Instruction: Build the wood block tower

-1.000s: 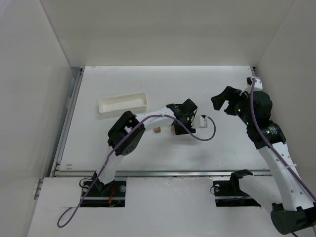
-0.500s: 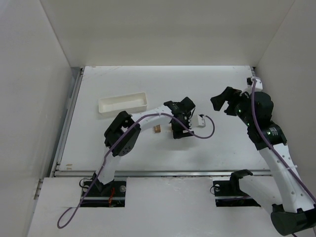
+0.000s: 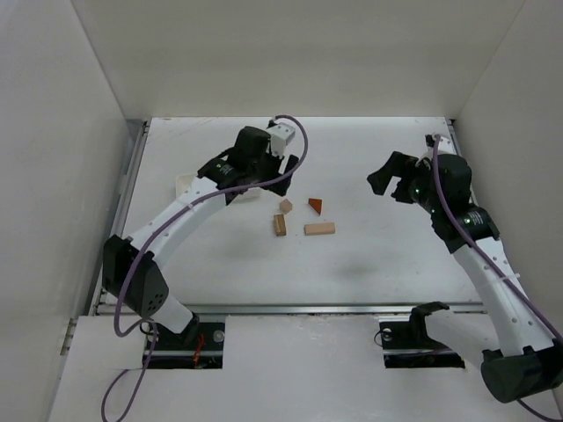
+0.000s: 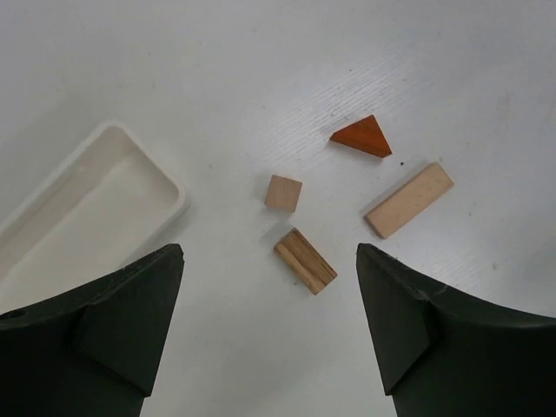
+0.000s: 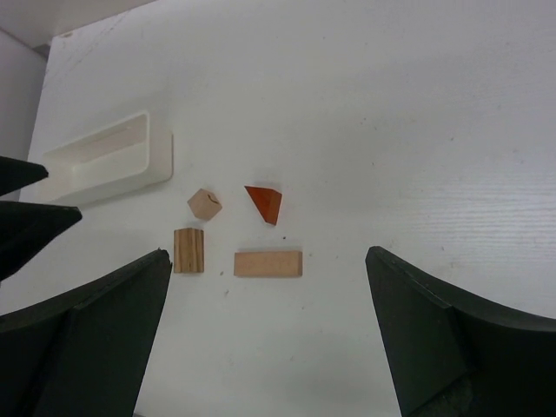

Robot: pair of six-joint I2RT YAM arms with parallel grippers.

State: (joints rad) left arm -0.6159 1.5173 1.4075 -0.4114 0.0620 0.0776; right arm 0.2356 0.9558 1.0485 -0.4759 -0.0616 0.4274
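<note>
My left gripper grabs the striped short block by its long sides next, to stack it on the long tan block.
Four separate wood blocks lie flat on the white table, none stacked. They are a small tan cube, an orange-red wedge, a striped short block and a long tan block. My left gripper hangs open and empty above the table, left of the blocks by the tray. My right gripper is open and empty, raised to the right of the blocks.
A long white tray sits left of the blocks, partly under the left arm. White walls enclose the table at the back and on both sides. A metal rail runs along the near edge.
The left arm has lifted away from the blocks and swung back and left toward the tray, its jaws wider. All four blocks now show uncovered. The right gripper shifted slightly left.
</note>
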